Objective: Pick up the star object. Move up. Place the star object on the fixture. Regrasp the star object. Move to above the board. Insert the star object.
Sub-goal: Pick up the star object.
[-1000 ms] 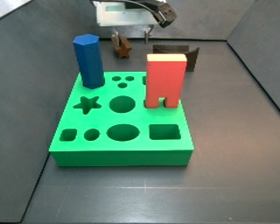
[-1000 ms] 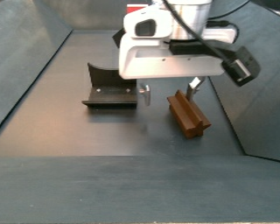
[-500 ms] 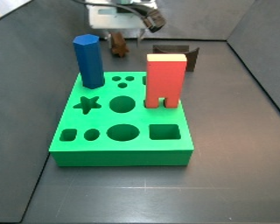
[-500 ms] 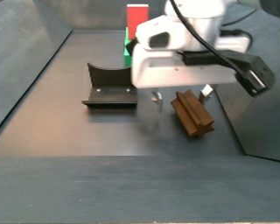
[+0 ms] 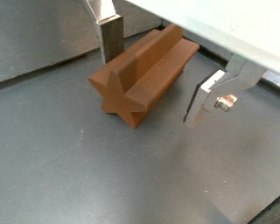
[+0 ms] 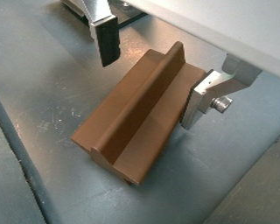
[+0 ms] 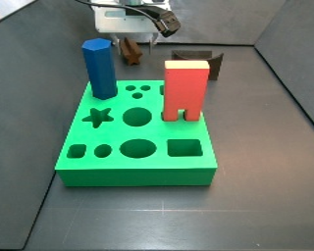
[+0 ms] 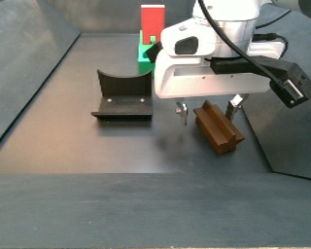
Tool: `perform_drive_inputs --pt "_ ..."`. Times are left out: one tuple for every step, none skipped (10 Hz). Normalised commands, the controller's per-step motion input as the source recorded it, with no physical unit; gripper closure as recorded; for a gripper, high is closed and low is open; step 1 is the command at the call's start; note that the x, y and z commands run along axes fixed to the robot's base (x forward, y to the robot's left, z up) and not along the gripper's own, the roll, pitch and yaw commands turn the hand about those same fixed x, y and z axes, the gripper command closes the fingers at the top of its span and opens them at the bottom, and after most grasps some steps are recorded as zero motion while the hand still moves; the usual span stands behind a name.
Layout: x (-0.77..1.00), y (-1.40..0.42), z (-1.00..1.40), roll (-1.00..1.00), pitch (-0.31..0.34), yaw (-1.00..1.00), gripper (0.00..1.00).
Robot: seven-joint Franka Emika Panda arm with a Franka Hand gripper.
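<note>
My gripper is to grab the brown peg across its long ridged sides next. Then it can carry the star object onto the fixture (image 7: pixel 206 61).
The star object (image 5: pixel 140 77) is a brown star-section peg lying on its side on the grey floor; both wrist views show it (image 6: pixel 133 112) lengthwise between my fingers. My gripper (image 5: pixel 157 70) is open and straddles it, with one finger (image 6: pixel 105 39) and its partner (image 6: pixel 202 99) each standing a little off the peg's sides. In a side view the gripper (image 8: pixel 208 107) hangs low over the peg (image 8: pixel 221 128). The dark fixture (image 8: pixel 120 97) sits beside it. The green board (image 7: pixel 133 147) lies nearer the camera in a side view, where the gripper (image 7: pixel 130 41) is behind it.
A tall blue hexagonal peg (image 7: pixel 99 69) and a red arch block (image 7: pixel 186 88) stand upright on the board. The fixture (image 7: pixel 199 61) is behind the red block. Sloping grey walls (image 8: pixel 42 58) close in the floor on both sides.
The gripper has shifted sideways from beside the star object to over it and come lower, so its open fingers now straddle the peg. The peg itself has been pushed a little sideways.
</note>
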Motion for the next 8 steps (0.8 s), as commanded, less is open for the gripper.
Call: perform_drive_inputs --pt "-0.03 -0.01 -0.84 0.12 -0.184 0.04 0.0" --pt "0.0 0.0 0.0 0.0 0.0 0.0 0.0" --pt "0.0 0.0 0.0 0.0 0.0 0.0 1.0" --pt "0.0 0.0 0.0 0.0 0.0 0.0 1.0" --pt "0.0 0.0 0.0 0.0 0.0 0.0 1.0" --pt "0.0 0.0 0.0 0.0 0.0 0.0 1.0" --pt "0.0 0.0 0.0 0.0 0.0 0.0 1.0" --pt "0.0 0.0 0.0 0.0 0.0 0.0 1.0"
